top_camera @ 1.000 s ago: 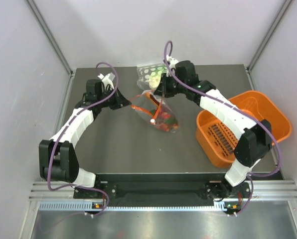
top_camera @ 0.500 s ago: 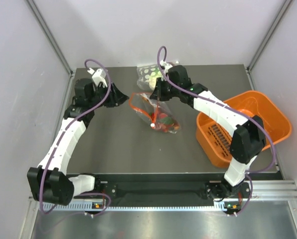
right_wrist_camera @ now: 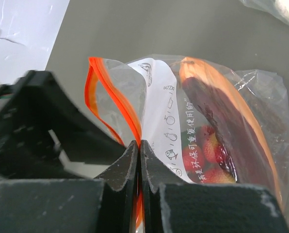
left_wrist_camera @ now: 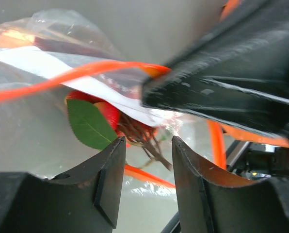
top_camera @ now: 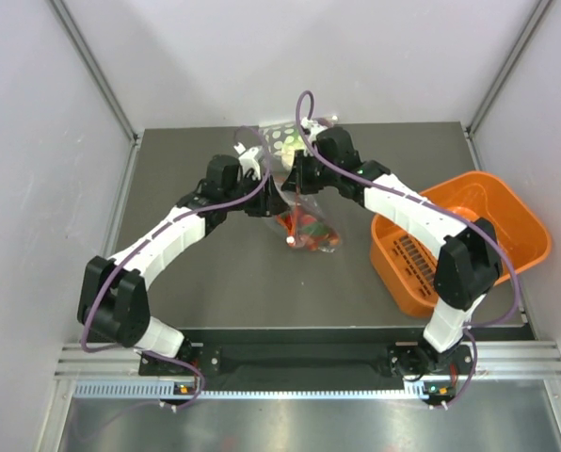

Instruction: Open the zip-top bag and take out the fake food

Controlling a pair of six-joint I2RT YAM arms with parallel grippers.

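Note:
My left fingers are above the berries' brown stem and would miss it now; they should lower first, then close on it.
The clear zip-top bag (top_camera: 309, 229) lies mid-table, its orange zip strip (right_wrist_camera: 105, 92) spread apart into an open mouth. My right gripper (right_wrist_camera: 137, 143) is shut on one side of that strip and holds it up. Inside the bag lies the fake food: red berries (right_wrist_camera: 207, 150), a green leaf (left_wrist_camera: 88, 124) and a dark reddish-brown piece (right_wrist_camera: 232, 136). My left gripper (left_wrist_camera: 148, 144) is open at the bag's mouth, pointing at the berries, with nothing between its fingers. In the top view the left gripper (top_camera: 272, 202) sits just left of the right gripper (top_camera: 296, 182).
A second bag with green-and-white spotted contents (top_camera: 280, 141) lies at the back of the table, behind the right gripper. An orange basket (top_camera: 506, 202) stands at the right edge. Grey walls enclose the table on three sides.
My left gripper let go of the bag's edge, opened, swung out to the left, then came back right to the bag's mouth. The right gripper kept its hold on the strip.

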